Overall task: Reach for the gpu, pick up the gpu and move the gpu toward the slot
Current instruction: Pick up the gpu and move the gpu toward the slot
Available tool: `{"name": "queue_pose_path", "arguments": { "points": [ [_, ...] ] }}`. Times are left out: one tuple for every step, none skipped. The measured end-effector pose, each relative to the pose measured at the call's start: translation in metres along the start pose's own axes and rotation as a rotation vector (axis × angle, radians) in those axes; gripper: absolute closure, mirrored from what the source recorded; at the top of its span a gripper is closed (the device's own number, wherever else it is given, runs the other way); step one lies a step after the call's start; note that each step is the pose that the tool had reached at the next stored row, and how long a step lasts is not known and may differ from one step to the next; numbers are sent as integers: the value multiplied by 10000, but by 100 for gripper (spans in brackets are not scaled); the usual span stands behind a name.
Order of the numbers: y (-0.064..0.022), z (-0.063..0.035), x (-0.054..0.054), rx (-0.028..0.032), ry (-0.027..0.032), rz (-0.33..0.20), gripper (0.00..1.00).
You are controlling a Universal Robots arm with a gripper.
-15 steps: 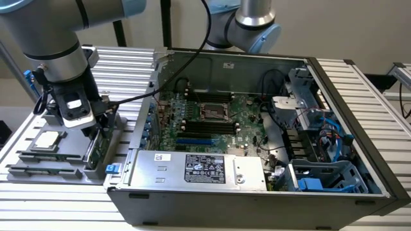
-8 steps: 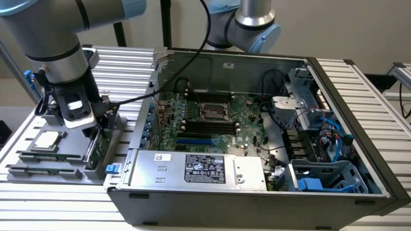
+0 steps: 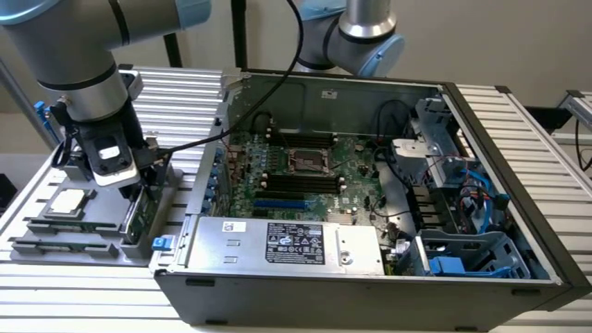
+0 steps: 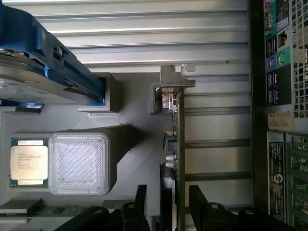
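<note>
My gripper's fingers reach down on both sides of the GPU's board, so my gripper closes on the GPU next.
The gpu stands on its edge in a grey holder, seen edge-on as a thin green card with its silver bracket at the far end. In the exterior view the gpu sits at the holder's right side, just left of the computer case. My gripper hangs right above the card, open, with one dark finger on each side of it and a gap to both. In the exterior view the gripper is low over the holder. A blue slot lies on the motherboard.
The holder also carries a processor, a silver hard drive in a blue frame and memory sticks. The open case stands to the exterior view's right, with a power supply at its front. A second arm rises behind the case.
</note>
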State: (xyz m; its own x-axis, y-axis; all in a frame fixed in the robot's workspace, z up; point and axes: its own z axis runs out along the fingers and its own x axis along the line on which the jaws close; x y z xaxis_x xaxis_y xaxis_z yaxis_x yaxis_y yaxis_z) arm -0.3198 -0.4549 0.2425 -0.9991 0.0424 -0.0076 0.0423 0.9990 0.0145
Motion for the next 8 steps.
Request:
{"name": "queue_pose_path", "arguments": {
  "points": [
    [0, 0, 0, 1, 0, -1, 52],
    [0, 0, 0, 0, 0, -1, 52],
    [0, 0, 0, 0, 0, -2, 54],
    [0, 0, 0, 0, 0, -2, 54],
    [0, 1, 0, 0, 0, -2, 61],
    [0, 1, 0, 0, 0, -2, 61],
    [0, 1, 0, 0, 0, -2, 61],
    [0, 1, 0, 0, 0, -1, 64]
  ]
}}
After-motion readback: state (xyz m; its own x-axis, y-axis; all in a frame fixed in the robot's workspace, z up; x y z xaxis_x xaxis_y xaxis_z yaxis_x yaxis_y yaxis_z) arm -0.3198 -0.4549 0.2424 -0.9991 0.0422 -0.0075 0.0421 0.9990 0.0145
